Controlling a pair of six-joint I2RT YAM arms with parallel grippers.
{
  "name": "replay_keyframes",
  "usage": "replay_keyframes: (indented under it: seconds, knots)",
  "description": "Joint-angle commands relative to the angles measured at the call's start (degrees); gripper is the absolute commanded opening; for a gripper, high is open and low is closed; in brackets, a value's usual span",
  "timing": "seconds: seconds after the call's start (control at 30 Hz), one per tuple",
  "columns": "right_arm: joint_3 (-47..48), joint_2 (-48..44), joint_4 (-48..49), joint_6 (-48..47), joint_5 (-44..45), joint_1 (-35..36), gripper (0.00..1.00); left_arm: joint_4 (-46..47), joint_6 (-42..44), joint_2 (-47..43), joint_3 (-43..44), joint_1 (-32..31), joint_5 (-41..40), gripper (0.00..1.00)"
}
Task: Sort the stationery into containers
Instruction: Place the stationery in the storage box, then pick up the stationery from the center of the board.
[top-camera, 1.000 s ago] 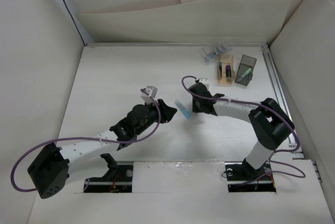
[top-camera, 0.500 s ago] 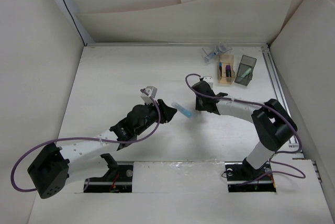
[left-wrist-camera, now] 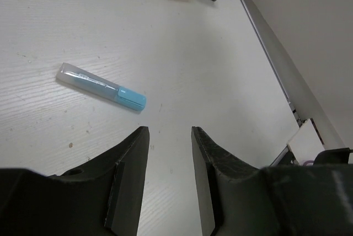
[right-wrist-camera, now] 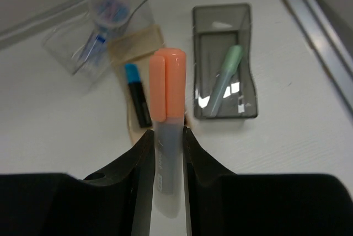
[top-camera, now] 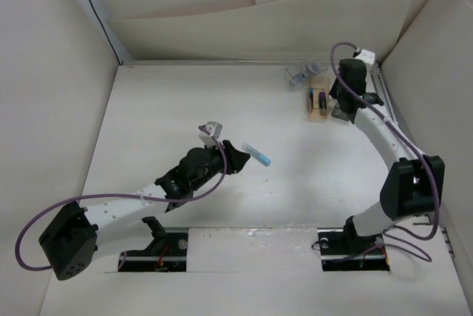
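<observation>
The marker hangs over the amber box and would miss the smoky grey box [right-wrist-camera: 220, 12] if I opened now. My right gripper should move the marker about 8 cm to the right and about 9 cm down before it opens.
My right gripper [right-wrist-camera: 167, 134] is shut on a clear-bodied marker with an orange cap [right-wrist-camera: 168, 90] and holds it above the boxes at the back right [top-camera: 342, 105]. Below it stand the amber-orange box [right-wrist-camera: 135, 43] with a black, blue-ended marker [right-wrist-camera: 137, 101], the smoky grey box [right-wrist-camera: 220, 12] with a green-ended marker [right-wrist-camera: 223, 79], and the clear box [right-wrist-camera: 66, 46] with a small blue-capped bottle [right-wrist-camera: 110, 10]. A blue-ended clear marker [top-camera: 259, 154] lies on the table just ahead of my left gripper [top-camera: 238, 159]; the left wrist view shows the marker [left-wrist-camera: 102, 86] beyond the open, empty left gripper [left-wrist-camera: 170, 131].
A metal rail [top-camera: 386, 105] runs along the table's right edge beside the boxes. White walls close in the table at the back and both sides. The amber box [top-camera: 319, 102] and clear box [top-camera: 301, 74] stand close together at the back right.
My right arm has swung from the middle of the table, beside the blue marker, to the back right over the boxes, carrying the orange-capped marker. The left arm has not moved.
</observation>
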Motion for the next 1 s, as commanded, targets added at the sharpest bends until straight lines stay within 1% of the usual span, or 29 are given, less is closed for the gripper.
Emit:
replay_keyframes:
  seconds: [0.0, 0.07, 0.1, 0.13, 0.23, 0.3, 0.37, 0.43, 0.47, 0.5, 0.53, 0.63, 0.67, 0.7, 0.73, 0.8, 0.83, 0.87, 0.9, 0.93, 0.97]
  knots:
    - [5.92, 5.08, -1.3, -2.61, 2.16, -4.12, 0.06, 2.75, -0.22, -0.12, -0.45, 0.12, 0.95, 0.33]
    - [8.55, 8.34, -0.68, -2.61, 1.46, -7.55, 0.06, 2.75, -0.22, -0.12, -0.45, 0.12, 0.95, 0.33]
    - [11.96, 12.36, -0.68, -2.61, 1.45, -8.43, 0.06, 2.75, -0.22, -0.12, -0.45, 0.12, 0.95, 0.33]
    - [14.17, 14.49, -3.21, -2.61, 0.93, -9.14, 0.06, 2.75, -0.22, -0.12, -0.45, 0.12, 0.95, 0.33]
    - [20.85, 21.07, -5.42, -4.18, 3.64, -9.76, 0.06, 2.75, -0.22, -0.12, -0.45, 0.12, 0.95, 0.33]
    - [22.44, 22.85, -6.13, -4.81, 5.49, -10.28, 0.06, 2.75, -0.22, -0.65, -0.45, 0.12, 0.95, 0.33]
    - [22.97, 23.65, -6.13, -4.81, 5.5, -10.81, 0.1, 2.75, -0.22, -0.65, -0.45, 0.12, 0.95, 0.33]
    - [22.46, 24.27, -5.61, -4.81, 5.5, -11.34, 0.2, 3.27, -0.22, -0.65, -0.45, 0.12, 1.56, 0.35]
    - [22.45, 24.27, -5.0, -4.81, 4.89, -11.34, 0.3, 3.28, -0.22, -0.65, -0.45, 0.12, 1.57, 0.35]
    - [22.45, 24.79, -4.99, -4.81, 4.88, -11.86, 0.34, 3.28, -0.22, -0.12, -0.45, 0.12, 1.57, 0.35]
    - [23.06, 24.79, -5.69, -4.81, 5.58, -11.87, 0.41, 3.28, -0.22, -0.12, -0.45, 0.12, 1.57, 0.35]
    - [23.07, 23.92, -5.69, -4.81, 5.58, -11.87, 0.56, 3.28, -0.22, -0.12, -0.45, 0.12, 1.57, 0.35]
    - [21.5, 22.52, -4.91, -4.81, 4.97, -11.87, 0.62, 3.28, -0.22, -0.12, -0.45, 0.12, 1.57, 0.35]
    - [20.79, 21.73, -4.38, -4.28, 4.97, -11.35, 0.74, 3.28, -0.22, -0.12, -0.45, 0.12, 1.57, 0.35]
    - [20.26, 21.02, -3.68, -4.28, 4.97, -10.73, 0.76, 3.28, -0.22, -0.12, -0.45, 0.12, 1.57, 0.35]
    - [19.73, 18.75, -3.67, -4.28, 4.97, -9.94, 0.76, 3.28, -0.22, -0.12, -0.45, 0.12, 1.57, 0.35]
    - [18.68, 17.51, -3.67, -3.67, 3.84, -9.33, 0.71, 3.28, -0.22, -0.12, -0.45, 0.12, 1.57, 0.35]
    - [17.71, 16.19, -3.67, -3.66, 2.52, -7.58, 0.64, 3.28, -0.22, -0.64, -0.45, 0.12, 1.57, 0.35]
    - [14.57, 14.7, -3.15, -3.66, 1.55, -6.43, 0.55, 3.28, -0.22, -0.65, -0.45, 0.12, 1.05, 0.35]
    - [12.54, 11.64, -2.54, -3.66, 0.41, -5.03, 0.43, 2.76, -0.22, -0.65, -0.45, 0.12, 1.04, 0.35]
    - [10.34, 10.04, -0.7, -3.66, -0.91, -1.45, 0.38, 2.75, -0.22, -1.25, -0.45, 0.12, 0.43, 0.35]
